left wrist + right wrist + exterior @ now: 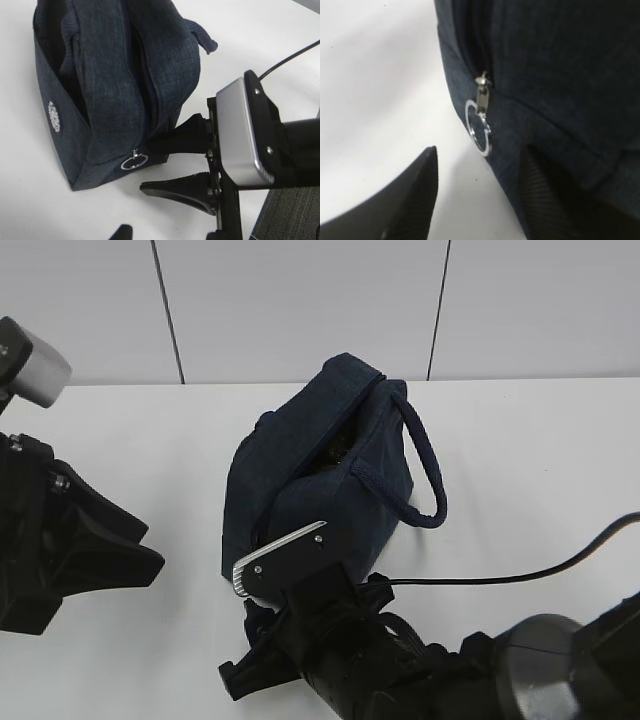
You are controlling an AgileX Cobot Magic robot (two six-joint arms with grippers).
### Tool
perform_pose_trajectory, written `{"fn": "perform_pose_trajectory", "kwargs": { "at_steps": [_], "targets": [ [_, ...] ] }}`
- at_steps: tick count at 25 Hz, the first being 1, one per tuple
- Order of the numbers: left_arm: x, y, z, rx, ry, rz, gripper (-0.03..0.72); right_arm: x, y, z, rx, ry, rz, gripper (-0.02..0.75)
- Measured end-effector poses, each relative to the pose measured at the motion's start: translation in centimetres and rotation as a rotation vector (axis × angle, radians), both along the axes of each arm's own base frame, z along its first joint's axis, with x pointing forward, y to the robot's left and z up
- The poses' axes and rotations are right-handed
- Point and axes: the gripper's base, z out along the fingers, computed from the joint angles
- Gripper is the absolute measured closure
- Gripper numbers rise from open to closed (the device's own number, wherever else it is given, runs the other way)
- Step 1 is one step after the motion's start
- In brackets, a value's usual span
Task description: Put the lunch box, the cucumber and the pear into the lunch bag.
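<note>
My right gripper grabs the lunch bag's zipper by the metal ring pull (479, 127) next, to zip the open bag shut.
The navy lunch bag (320, 490) stands on the white table with its top zipper gaping; it also fills the left wrist view (110, 85) and the right wrist view (560, 75). Its metal ring pull (479, 127) hangs at the near lower end, also seen in the left wrist view (134, 161). My right gripper (481, 155) is open and straddles that end. One finger (410, 200) is over the table and the other (555, 200) lies against the fabric. My left gripper (125, 550) is open and empty, left of the bag. The lunch box, cucumber and pear are hidden.
A black cable (500, 575) runs across the table to the right of the bag. The bag's padded loop handle (425, 470) droops to the right. The right arm's silver camera housing (245, 130) sits close to the bag. A dark mat edge (290, 220) shows at the table's near side.
</note>
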Motion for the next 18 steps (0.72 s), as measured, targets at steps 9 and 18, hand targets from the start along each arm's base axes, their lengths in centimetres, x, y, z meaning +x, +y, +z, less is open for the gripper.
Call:
{"fn": "perform_pose_trajectory", "kwargs": {
  "at_steps": [9,18],
  "targets": [
    [0.0,0.0,0.0,0.0,-0.001,0.001,0.419,0.3,1.0,0.4,0.005,-0.035,0.053,0.328],
    [0.0,0.0,0.0,0.0,-0.001,0.001,0.421,0.4,1.4,-0.7,-0.017,-0.001,0.058,0.482]
  ]
}}
